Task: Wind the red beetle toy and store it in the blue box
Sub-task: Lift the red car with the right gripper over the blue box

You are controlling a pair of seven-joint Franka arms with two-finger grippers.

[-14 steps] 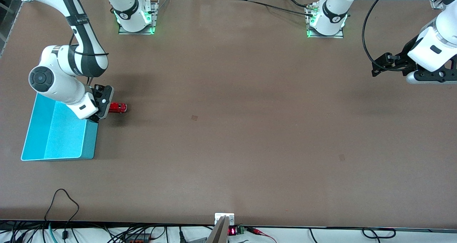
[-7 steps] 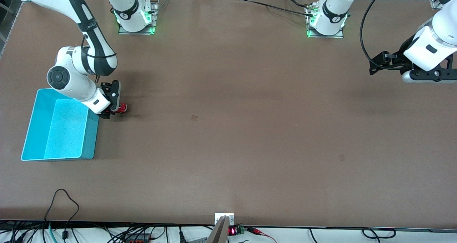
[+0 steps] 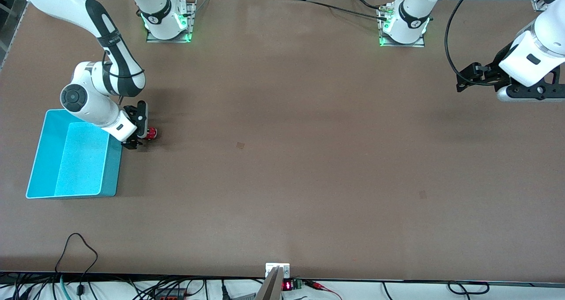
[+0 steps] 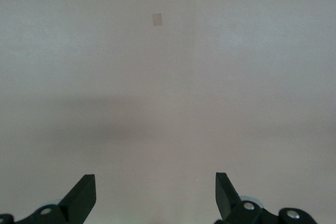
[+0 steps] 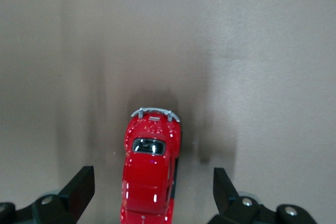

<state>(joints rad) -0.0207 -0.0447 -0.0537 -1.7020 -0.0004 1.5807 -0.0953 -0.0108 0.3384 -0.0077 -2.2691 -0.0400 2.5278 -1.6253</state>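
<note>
I should grab the beetle toy by its long sides with my right gripper next. Those sides face each other, and the beetle toy's tail (image 5: 153, 124) slopes down round.
The red beetle toy (image 3: 151, 133) stands on the table beside the blue box (image 3: 73, 161), at the box's corner toward the robot bases. In the right wrist view the red beetle toy (image 5: 149, 169) lies between the open fingers, which stand wide on either side without touching it. My right gripper (image 3: 137, 132) is low over the toy and hides most of it in the front view. My left gripper (image 3: 468, 77) is open and empty, held up at the left arm's end of the table, waiting. In the left wrist view the left gripper (image 4: 156, 192) has only bare table under it.
The blue box is empty, its near wall (image 3: 110, 172) toward the table's middle. A small dark mark (image 3: 240, 145) lies on the table's middle and shows in the left wrist view (image 4: 157, 19). Cables run along the front edge.
My right gripper has moved off the box's corner toward the toy and come down over it, hiding most of it. The left arm has shifted slightly sideways.
</note>
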